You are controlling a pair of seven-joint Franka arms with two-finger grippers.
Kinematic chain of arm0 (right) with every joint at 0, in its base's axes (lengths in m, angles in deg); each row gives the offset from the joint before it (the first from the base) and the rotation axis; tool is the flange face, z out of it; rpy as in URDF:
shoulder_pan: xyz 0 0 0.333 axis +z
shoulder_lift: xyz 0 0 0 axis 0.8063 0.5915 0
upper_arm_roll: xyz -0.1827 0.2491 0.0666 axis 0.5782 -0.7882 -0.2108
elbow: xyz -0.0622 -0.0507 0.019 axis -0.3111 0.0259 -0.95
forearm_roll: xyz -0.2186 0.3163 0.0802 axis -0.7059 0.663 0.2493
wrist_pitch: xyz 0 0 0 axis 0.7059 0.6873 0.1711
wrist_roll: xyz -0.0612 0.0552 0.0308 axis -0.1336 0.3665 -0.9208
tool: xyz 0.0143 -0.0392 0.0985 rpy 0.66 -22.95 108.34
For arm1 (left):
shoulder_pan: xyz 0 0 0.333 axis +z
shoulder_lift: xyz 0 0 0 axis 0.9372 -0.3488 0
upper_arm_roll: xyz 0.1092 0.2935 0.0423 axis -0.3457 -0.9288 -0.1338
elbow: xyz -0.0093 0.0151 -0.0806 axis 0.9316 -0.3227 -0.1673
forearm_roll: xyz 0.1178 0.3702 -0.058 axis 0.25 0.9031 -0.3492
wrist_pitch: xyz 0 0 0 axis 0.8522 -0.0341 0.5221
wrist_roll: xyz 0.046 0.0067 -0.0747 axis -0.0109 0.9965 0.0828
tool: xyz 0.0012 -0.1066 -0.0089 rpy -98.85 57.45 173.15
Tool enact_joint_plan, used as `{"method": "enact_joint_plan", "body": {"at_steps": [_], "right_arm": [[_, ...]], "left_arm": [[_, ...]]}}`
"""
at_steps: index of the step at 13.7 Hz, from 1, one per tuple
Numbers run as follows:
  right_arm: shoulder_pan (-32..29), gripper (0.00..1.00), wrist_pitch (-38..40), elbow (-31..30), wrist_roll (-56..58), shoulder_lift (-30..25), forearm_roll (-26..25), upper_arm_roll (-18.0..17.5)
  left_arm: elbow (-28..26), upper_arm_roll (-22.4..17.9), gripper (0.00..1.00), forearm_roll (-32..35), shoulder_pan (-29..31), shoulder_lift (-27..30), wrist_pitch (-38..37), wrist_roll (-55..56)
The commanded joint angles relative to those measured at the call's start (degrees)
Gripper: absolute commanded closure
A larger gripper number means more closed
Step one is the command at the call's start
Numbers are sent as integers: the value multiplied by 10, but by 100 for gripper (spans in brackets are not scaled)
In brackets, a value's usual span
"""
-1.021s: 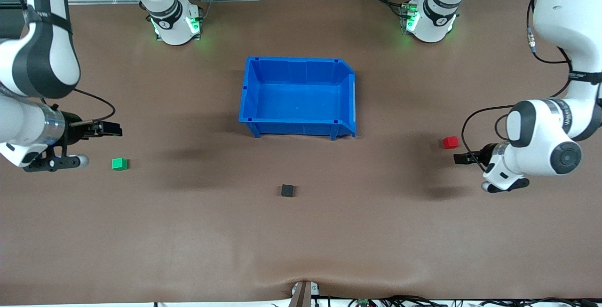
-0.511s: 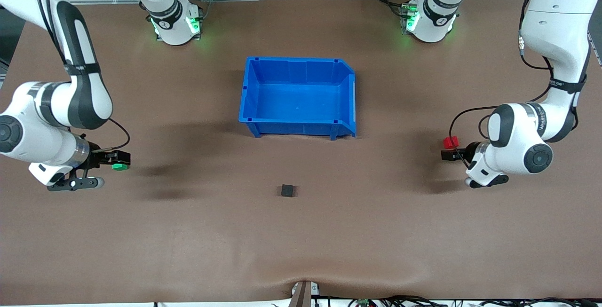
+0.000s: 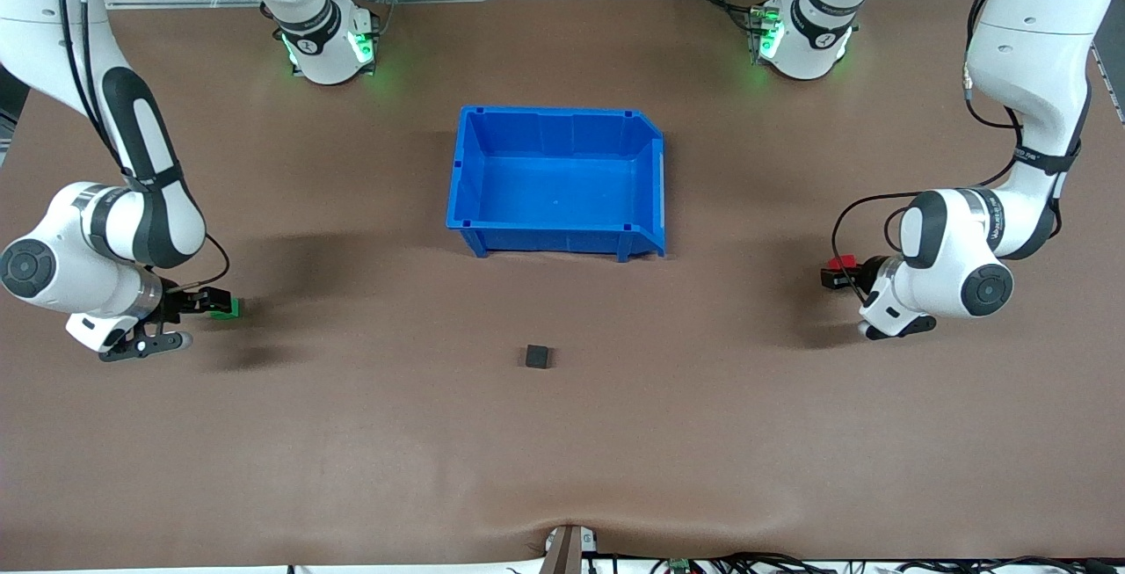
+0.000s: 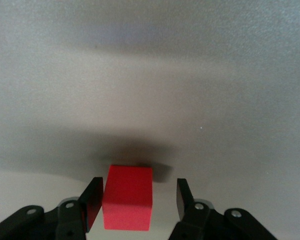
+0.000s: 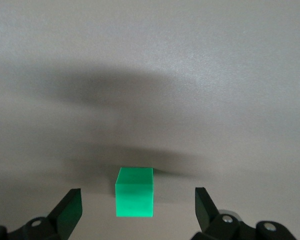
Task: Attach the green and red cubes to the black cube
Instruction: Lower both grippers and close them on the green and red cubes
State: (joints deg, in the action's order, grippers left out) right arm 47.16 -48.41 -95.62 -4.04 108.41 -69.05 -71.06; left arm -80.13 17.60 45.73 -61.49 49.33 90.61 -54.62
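The robot's right gripper is still too high to close, as its fingers are above the green cube [image 3: 233, 309] and the tabletop shows between them and the cube's sides, so it should first go lower.
The green cube [image 3: 233, 309] lies on the table toward the right arm's end. My right gripper [image 3: 220, 302] is low over it and open; in the right wrist view the green cube [image 5: 135, 198] sits between the spread fingers [image 5: 70, 206], touching neither. The red cube [image 3: 845, 260] lies toward the left arm's end. My left gripper [image 3: 831, 278] is low at it and open; in the left wrist view the red cube [image 4: 128, 204] sits between the fingers [image 4: 94, 195], close to one and apart from the other. The black cube [image 3: 537, 356] lies alone mid-table.
An empty blue bin [image 3: 554, 238] stands mid-table, farther from the front camera than the black cube. The brown table mat [image 3: 562, 451] has a ripple at its near edge.
Both arms have come down and moved in on their cubes. The right gripper now straddles the green cube and the left gripper the red cube. The cubes have not moved.
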Motion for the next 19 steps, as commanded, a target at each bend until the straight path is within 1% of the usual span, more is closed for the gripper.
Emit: {"method": "enact_joint_plan", "body": {"at_steps": [1, 2, 3, 4, 7, 8, 9, 11, 12, 14, 15, 17, 18, 19], "right_arm": [[-12, 0, 2, -4, 17, -6, -10, -8], [-18, 0, 1, -7, 32, -5, -10, -8], [-25, 0, 1, -6, 46, -4, -9, -8], [-29, 0, -2, -6, 48, 3, -8, -8], [-19, 0, -40, -12, 41, 32, -2, -9], [-15, 0, -40, -19, 39, 31, -1, -9], [-16, 0, -39, -20, 39, 31, -1, -9], [-15, 0, -39, -20, 31, 32, 1, -9], [-14, 0, -37, -22, 17, 32, 1, -9], [-12, 0, -35, -27, 15, 30, 1, -9], [-13, 0, -31, -28, 17, 28, 1, -9], [-16, 0, -19, -27, 20, 26, 1, -10], [-16, 27, -18, -27, 21, 26, 1, -9], [-16, 68, -16, -27, 20, 25, 1, -9]], "left_arm": [[-22, 2, 51, 3, 3, 20, 10, 5], [-22, 2, 59, 3, 3, 20, 9, 5], [-22, 2, 70, 3, 3, 21, 5, 5], [-22, 2, 75, 3, 3, 24, 2, 5], [-16, 2, 79, 3, 3, 29, -5, 7], [-13, 2, 80, -1, 3, 28, -5, 16], [-5, 2, 88, -2, 2, 27, -4, 51], [26, 2, 91, -1, -11, 20, -4, 118], [46, 2, 96, -2, -17, 9, -4, 136], [82, 3, 100, -2, -20, -5, -4, 160], [96, 4, 100, -3, -26, -13, -4, 171], [117, 3, 100, -46, -27, -24, -4, 200], [127, 3, 100, -58, -27, -26, -4, 207], [130, 4, 100, -71, -26, -30, -4, 222]]}}
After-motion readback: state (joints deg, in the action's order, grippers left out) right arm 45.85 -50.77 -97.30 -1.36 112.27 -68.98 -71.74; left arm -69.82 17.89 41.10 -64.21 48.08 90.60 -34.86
